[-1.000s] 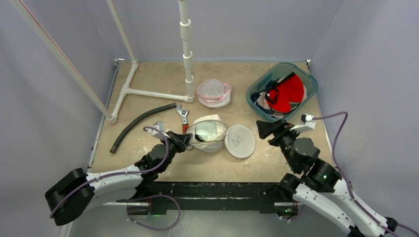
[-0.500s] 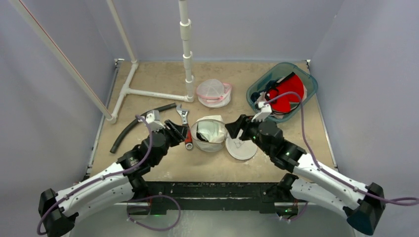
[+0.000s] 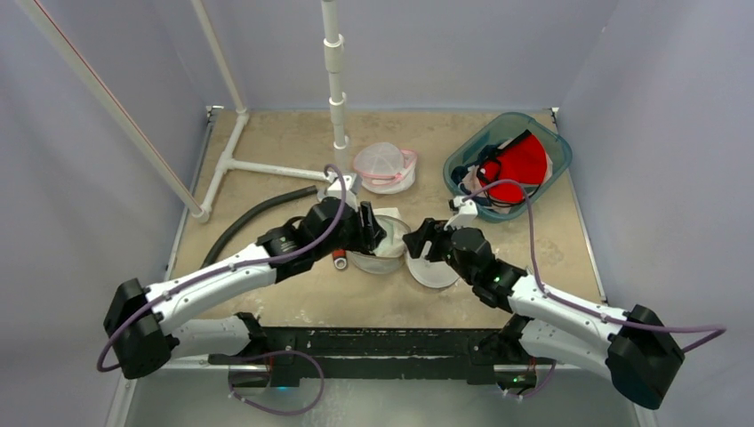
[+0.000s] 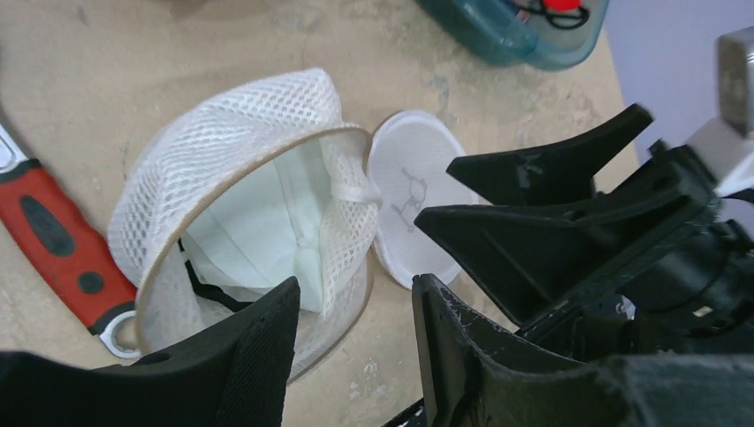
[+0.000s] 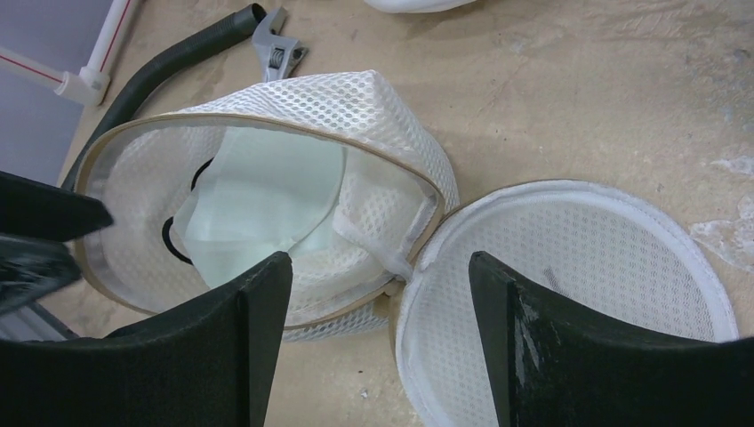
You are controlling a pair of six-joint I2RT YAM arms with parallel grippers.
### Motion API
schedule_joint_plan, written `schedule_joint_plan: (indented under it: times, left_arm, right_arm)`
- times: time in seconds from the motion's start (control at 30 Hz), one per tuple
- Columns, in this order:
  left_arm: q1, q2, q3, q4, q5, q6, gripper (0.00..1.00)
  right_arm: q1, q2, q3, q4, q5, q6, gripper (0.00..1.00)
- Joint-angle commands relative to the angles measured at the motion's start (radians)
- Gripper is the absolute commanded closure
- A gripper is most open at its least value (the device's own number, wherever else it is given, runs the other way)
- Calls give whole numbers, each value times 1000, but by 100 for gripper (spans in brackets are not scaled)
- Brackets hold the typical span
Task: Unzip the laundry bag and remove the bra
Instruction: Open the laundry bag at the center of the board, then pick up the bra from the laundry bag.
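Observation:
The black strap will stay behind in the bag for now, as my left gripper will next grab only the pale bra by its fold (image 3: pixel 389 235) (image 4: pixel 306 256).
The white mesh laundry bag (image 3: pixel 378 253) (image 4: pixel 240 116) (image 5: pixel 356 107) sits unzipped at the table's middle. Its round lid (image 3: pixel 434 267) (image 5: pixel 578 267) lies flipped flat to the right. Inside rests the pale bra (image 5: pixel 267 191) (image 4: pixel 253 227), a black strap showing at its left. My left gripper (image 3: pixel 377 235) (image 4: pixel 356 294) hovers open above the bag's near rim, nothing between its fingers. My right gripper (image 3: pixel 418 240) (image 5: pixel 381 267) is open too, straddling the hinge where lid meets bag, holding nothing. The two grippers stand close, facing each other.
A red-handled wrench (image 4: pixel 53 240) lies just left of the bag, beside a black hose (image 3: pixel 249 222). A white pipe frame (image 3: pixel 267 167) stands at the back left. A pink-trimmed mesh bag (image 3: pixel 384 167) and a teal bin (image 3: pixel 551 133) of clothes sit behind.
My left gripper let go at the bag's left edge, opened, and swung right over the bag. My right arm reached in from the right to the lid's hinge.

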Motion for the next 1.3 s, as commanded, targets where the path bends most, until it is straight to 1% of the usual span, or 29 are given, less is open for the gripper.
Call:
schedule_joint_plan:
  times: [0.0, 0.17, 0.37, 0.47, 0.6, 0.77, 0.87, 0.9, 0.97, 1.03, 1.27]
  left_arm:
    - [-3, 91, 28, 53, 66, -49, 52]
    - [1, 169, 5, 14, -12, -62, 52]
    - [39, 143, -57, 12, -37, -80, 52]
    - [58, 143, -67, -6, -37, -78, 51]
    - [78, 127, -87, -14, -39, -79, 49]
    - [83, 107, -86, -19, -48, -48, 46]
    - [83, 110, -62, -56, -73, -14, 46]
    - [83, 112, -56, -65, -84, -4, 45]
    - [83, 116, -43, -85, -101, 14, 45]
    - [83, 121, -35, -94, -112, 29, 45]
    - [82, 175, -41, -65, -70, 47, 49]
  right_arm:
    - [-12, -12, -31, 102, 32, 18, 24]
    - [-44, 29, -52, 184, -14, -7, 23]
    - [-141, 182, -32, 303, -183, -9, 23]
    - [-154, 248, -25, 373, -254, -20, 23]
    - [-155, 286, -23, 443, -314, -51, 23]
    - [-155, 350, 17, 469, -372, -85, 24]
    - [-154, 402, 49, 454, -371, -82, 33]
    - [-155, 417, 59, 448, -367, -82, 39]
    - [-155, 423, 59, 448, -354, -77, 55]
    - [-155, 412, 50, 454, -350, -79, 66]
    - [-154, 348, 36, 439, -329, -100, 85]
